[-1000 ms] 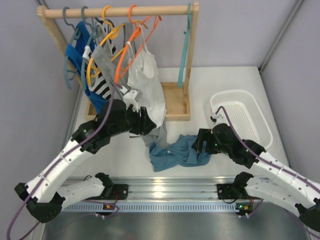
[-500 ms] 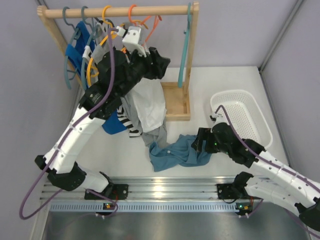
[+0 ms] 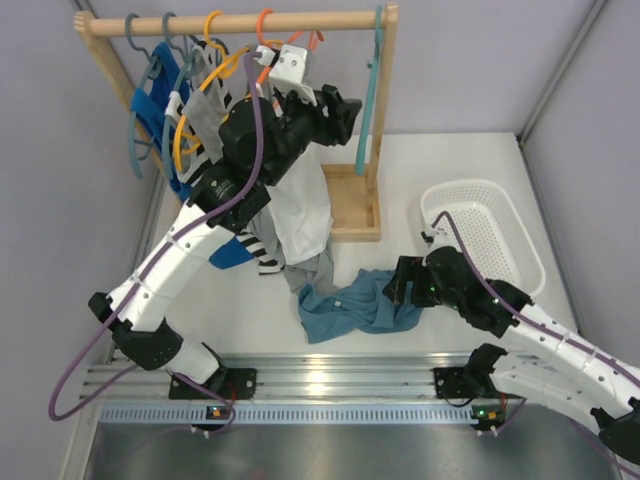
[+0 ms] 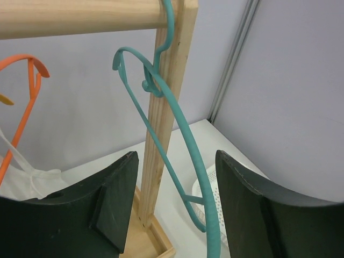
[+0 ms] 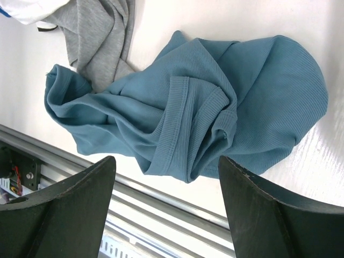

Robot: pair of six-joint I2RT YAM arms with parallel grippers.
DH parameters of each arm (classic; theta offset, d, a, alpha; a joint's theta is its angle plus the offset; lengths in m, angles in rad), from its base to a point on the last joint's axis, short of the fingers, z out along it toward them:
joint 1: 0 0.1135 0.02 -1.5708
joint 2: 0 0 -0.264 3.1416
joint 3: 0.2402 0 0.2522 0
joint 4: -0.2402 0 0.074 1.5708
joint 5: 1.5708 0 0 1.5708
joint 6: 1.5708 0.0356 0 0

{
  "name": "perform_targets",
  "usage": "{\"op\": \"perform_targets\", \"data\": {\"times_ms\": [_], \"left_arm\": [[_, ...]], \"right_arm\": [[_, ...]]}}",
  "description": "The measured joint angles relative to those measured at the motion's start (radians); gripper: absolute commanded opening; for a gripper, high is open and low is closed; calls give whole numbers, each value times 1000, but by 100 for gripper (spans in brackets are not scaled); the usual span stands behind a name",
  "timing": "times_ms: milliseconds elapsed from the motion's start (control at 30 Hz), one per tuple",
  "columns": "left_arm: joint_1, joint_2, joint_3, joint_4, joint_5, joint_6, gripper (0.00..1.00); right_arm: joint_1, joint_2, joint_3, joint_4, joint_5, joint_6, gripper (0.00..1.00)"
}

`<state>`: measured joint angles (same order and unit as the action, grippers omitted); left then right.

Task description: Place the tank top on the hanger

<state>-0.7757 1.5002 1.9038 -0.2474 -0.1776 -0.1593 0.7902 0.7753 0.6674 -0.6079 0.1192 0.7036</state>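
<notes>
I should next take hold of the light teal hanger by its near arm (image 3: pixel 366 122) (image 4: pixel 196 160) with my left gripper, so its hook and far arm stay free for the tank top.
The tank top (image 3: pixel 355 308) lies crumpled on the table in front of the rack; in the right wrist view it (image 5: pixel 204 123) fills the middle. My right gripper (image 3: pixel 398 284) is open just above its right edge, with the fabric between and beyond the jaws (image 5: pixel 166 161) and nothing held. The light teal hanger (image 3: pixel 372 90) hangs empty at the right end of the wooden rod. My left gripper (image 3: pixel 345 110) is raised beside it, open. In the left wrist view the hanger (image 4: pixel 185 140) runs down between the spread jaws (image 4: pixel 174 161), untouched.
The wooden rack (image 3: pixel 385 120) holds orange hangers (image 3: pixel 262 90), grey-blue hangers (image 3: pixel 135 90), a white top (image 3: pixel 300 190) and a royal-blue top (image 3: pixel 160 100). A grey garment (image 3: pixel 312 268) lies by the tank top. A white basket (image 3: pixel 485 235) stands at the right.
My left arm has risen from low by the rack's base to the rod and swung right towards the teal hanger. The right arm and tank top have not moved.
</notes>
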Motion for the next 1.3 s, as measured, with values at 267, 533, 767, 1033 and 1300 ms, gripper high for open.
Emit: {"op": "perform_targets", "data": {"times_ms": [267, 533, 767, 1033, 1300], "left_arm": [[-47, 72, 10, 23, -46, 74, 64], [-108, 140, 13, 23, -149, 169, 63], [-135, 159, 33, 24, -257, 232, 62], [-149, 178, 63, 30, -328, 277, 58], [-156, 220, 106, 24, -356, 305, 54]], "right_arm": [[0, 3, -7, 10, -8, 7, 76], [0, -12, -35, 14, -11, 8, 76], [0, -23, -39, 15, -12, 8, 76], [0, -23, -39, 15, -16, 8, 76], [0, -27, -39, 14, -17, 9, 75]]}}
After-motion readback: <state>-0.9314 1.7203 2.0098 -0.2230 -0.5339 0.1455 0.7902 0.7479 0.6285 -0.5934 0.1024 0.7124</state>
